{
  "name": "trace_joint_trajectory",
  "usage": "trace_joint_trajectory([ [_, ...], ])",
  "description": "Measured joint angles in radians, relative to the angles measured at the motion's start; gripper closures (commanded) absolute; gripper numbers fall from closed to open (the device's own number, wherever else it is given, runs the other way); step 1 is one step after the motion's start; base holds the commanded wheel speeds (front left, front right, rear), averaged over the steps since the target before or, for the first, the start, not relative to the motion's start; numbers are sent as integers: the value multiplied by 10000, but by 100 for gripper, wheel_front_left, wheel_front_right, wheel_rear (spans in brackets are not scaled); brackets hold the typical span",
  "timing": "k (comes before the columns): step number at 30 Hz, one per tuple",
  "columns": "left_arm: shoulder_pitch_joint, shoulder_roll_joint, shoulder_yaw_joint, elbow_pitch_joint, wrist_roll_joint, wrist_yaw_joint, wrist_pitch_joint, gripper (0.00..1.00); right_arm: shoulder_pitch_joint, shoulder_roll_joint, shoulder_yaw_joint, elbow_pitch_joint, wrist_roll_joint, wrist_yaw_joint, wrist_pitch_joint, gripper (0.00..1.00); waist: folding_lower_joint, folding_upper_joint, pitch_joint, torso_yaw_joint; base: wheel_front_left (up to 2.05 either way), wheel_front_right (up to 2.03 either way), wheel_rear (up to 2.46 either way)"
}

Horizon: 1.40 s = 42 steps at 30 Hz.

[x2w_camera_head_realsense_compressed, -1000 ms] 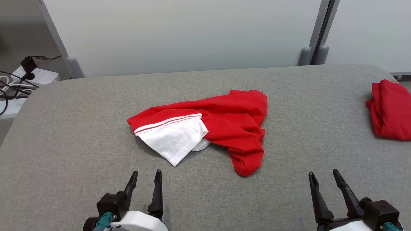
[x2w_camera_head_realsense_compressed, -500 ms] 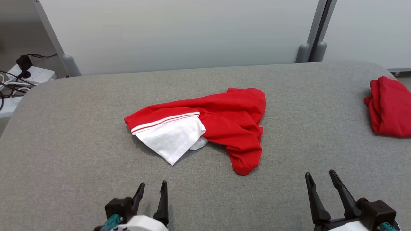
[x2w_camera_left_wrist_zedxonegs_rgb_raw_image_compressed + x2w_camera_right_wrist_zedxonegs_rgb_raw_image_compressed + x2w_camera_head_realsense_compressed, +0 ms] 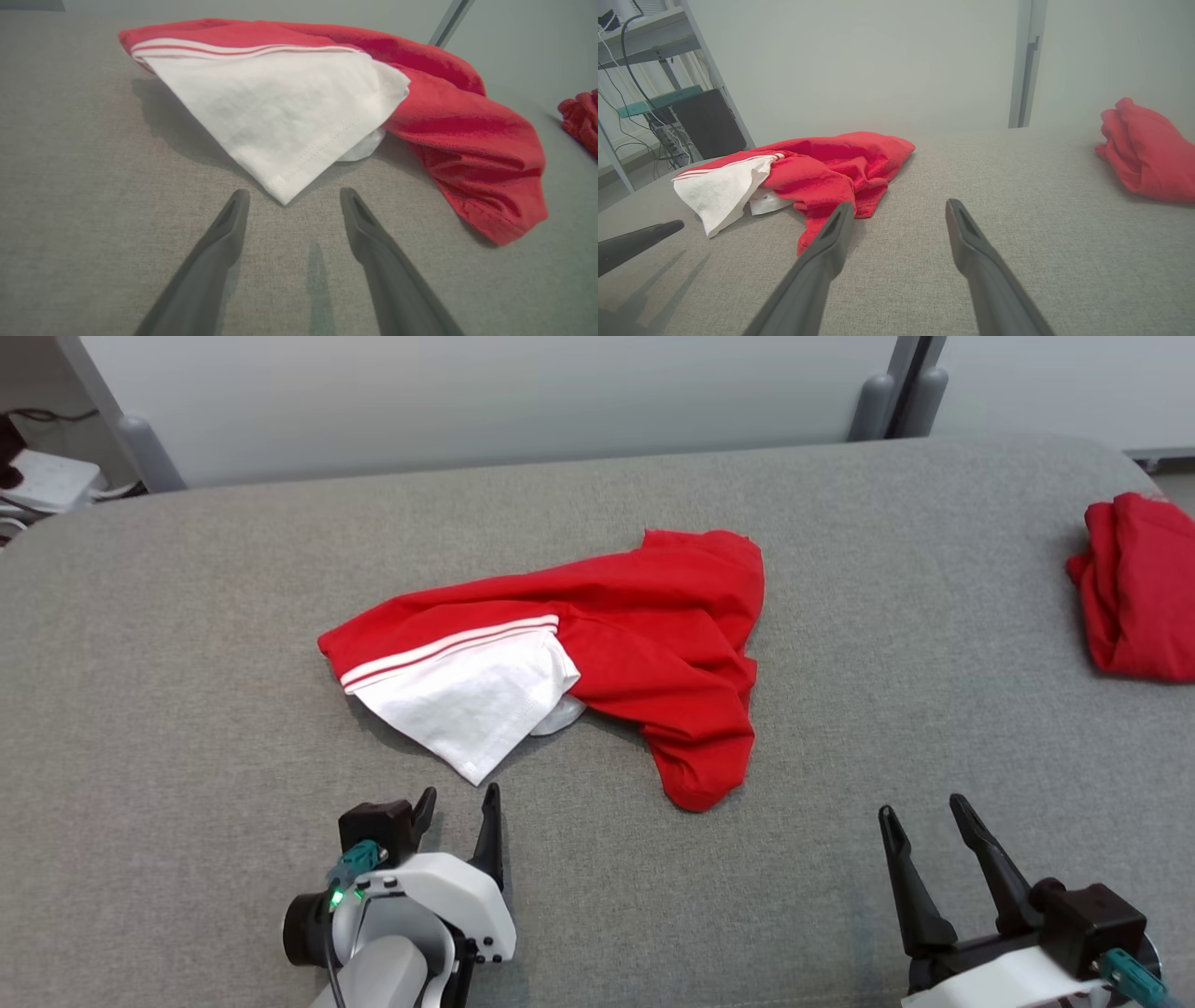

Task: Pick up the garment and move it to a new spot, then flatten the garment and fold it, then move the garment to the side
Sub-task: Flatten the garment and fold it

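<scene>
Next, my left gripper grabs the garment by its white sleeve's pointed corner (image 3: 475, 773), which juts out single and free while the red body (image 3: 672, 627) lies crumpled.
A crumpled red garment (image 3: 644, 635) with a white sleeve and white stripes lies in the middle of the grey table (image 3: 187, 663). It also appears close up in the left wrist view, garment (image 3: 289, 107), and at the left of the right wrist view, garment (image 3: 822, 168). My left gripper (image 3: 457, 798) is open, its tips just short of the white sleeve's pointed corner (image 3: 284, 199); in its own view the left gripper (image 3: 292, 200) holds nothing. My right gripper (image 3: 922, 807) stands open at the lower right, well clear of the cloth, and empty in its own view, right gripper (image 3: 900, 209).
A second bunched red cloth (image 3: 1134, 583) lies at the table's right edge, also seen as red cloth (image 3: 1143, 149). A pale wall panel (image 3: 485, 392) with grey posts stands behind the table. A power strip (image 3: 47, 481) and cables sit off the back left corner.
The head camera has tilted down and nearer, shifting the whole picture. My left gripper has advanced toward the white sleeve's corner. The right gripper keeps its place; the garment lies as before.
</scene>
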Motion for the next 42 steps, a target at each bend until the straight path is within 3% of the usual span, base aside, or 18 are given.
trace_joint_trajectory([
  [15, -2131, -35, -1649, 2500, -1396, 594, -2, 0, -751, -222, 384, 15, 130, 0, 0, 0, 0, 0, 940, -409, 0, 0, 0],
  [16, -2214, -40, -1730, 2608, -1501, 594, -2, 4, -803, -236, 384, 8, 130, 0, 0, 0, 0, 0, 980, -426, 0, 0, 0],
  [18, -2379, -40, -1860, 2738, -1651, 594, -4, 71, -834, -251, 382, -2, 140, 0, 0, 0, 1, 0, 1056, -447, 0, 0, 0],
  [19, -2465, -40, -1916, 2800, -1680, 594, -6, 100, -833, -255, 382, -4, 148, 0, 0, 0, 0, 0, 1086, -452, 0, 0, 0],
  [24, -2677, -50, -1960, 3010, -1833, 591, -6, 100, -837, -297, 483, 2, 201, 0, 0, 0, 0, 0, 1189, -357, 0, 0, 0],
  [28, -2672, 2, -1421, 2604, -1588, 679, 0, 100, -911, -368, 844, 146, 428, 0, 0, 0, 0, 0, 1212, -157, 0, 0, 0],
  [37, -1238, 1206, 746, -1012, 625, 1534, -2, 100, -1255, -656, 2109, 1478, 1298, -2, 0, 0, 0, 0, 1089, 619, 0, 0, 0],
  [42, -33, 1639, 1762, -2897, 1678, 1693, -4, 100, -1860, -650, 2468, 2265, 1822, -2, 0, 0, 0, 0, 916, 1131, 0, 0, 0],
])
